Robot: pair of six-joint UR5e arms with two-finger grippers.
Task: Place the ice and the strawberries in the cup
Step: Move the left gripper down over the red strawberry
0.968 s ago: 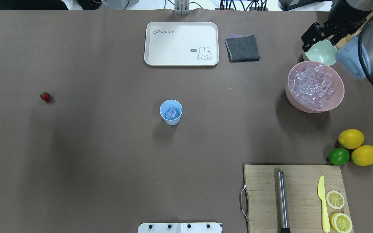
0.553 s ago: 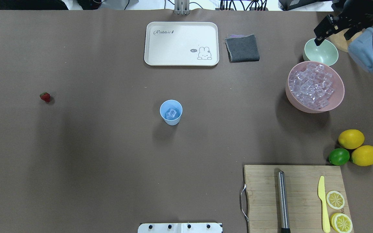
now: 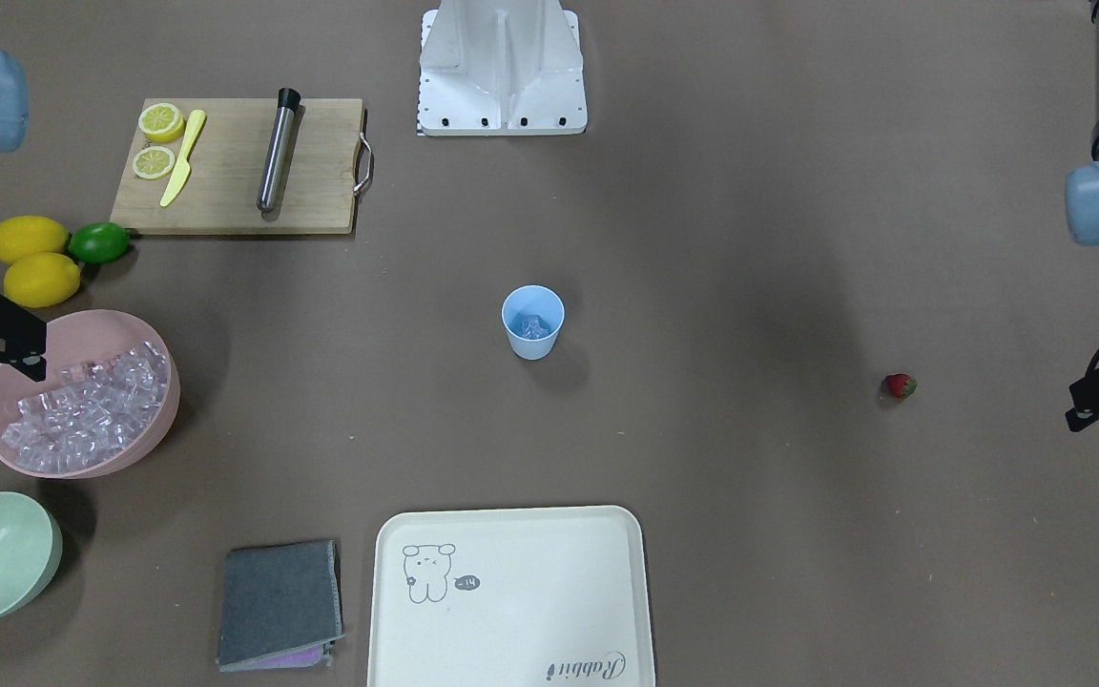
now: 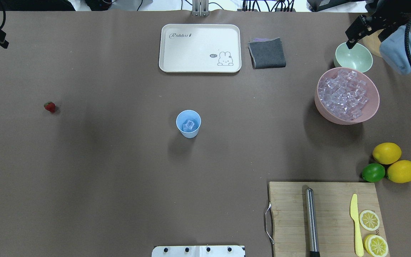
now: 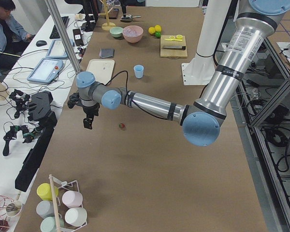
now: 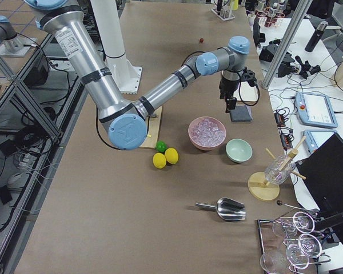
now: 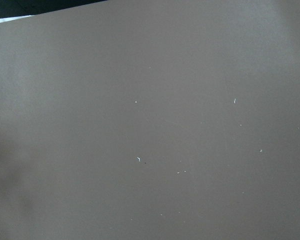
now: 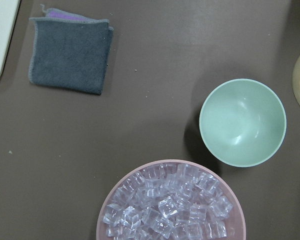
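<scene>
My left gripper should add fruit to the iced cup, so next it will grab the strawberry by its plump red body [image 3: 897, 385].
The light-blue cup [image 4: 188, 124] [image 3: 532, 322] stands upright mid-table with a few ice cubes inside. Many more ice cubes [image 4: 343, 93] [image 8: 167, 210] fill the pink bowl [image 4: 369, 107] [image 3: 144, 434] at the right. The strawberry [image 4: 49, 106] [image 3: 899, 385] [image 5: 121, 126] lies alone far to the left. My right gripper [image 4: 350, 43] [image 3: 20, 358] hovers open and empty past the pink bowl, by the green bowl. My left gripper [image 4: 2, 43] [image 3: 1079, 415] [image 5: 88, 123] hangs open and empty above bare table, beyond the strawberry. Neither wrist view shows fingers.
A white tray [image 4: 200, 48] and a folded grey cloth [image 4: 267, 53] lie at the far side. A pale green bowl [image 4: 354, 57] stands behind the pink one. Two lemons [image 4: 386, 152], a lime [image 4: 373, 172] and a cutting board [image 4: 325, 217] with tools occupy the near right.
My right gripper has drawn back to the right and away, off the pink bowl's far rim. My left gripper has come into the overhead view at the far left corner.
</scene>
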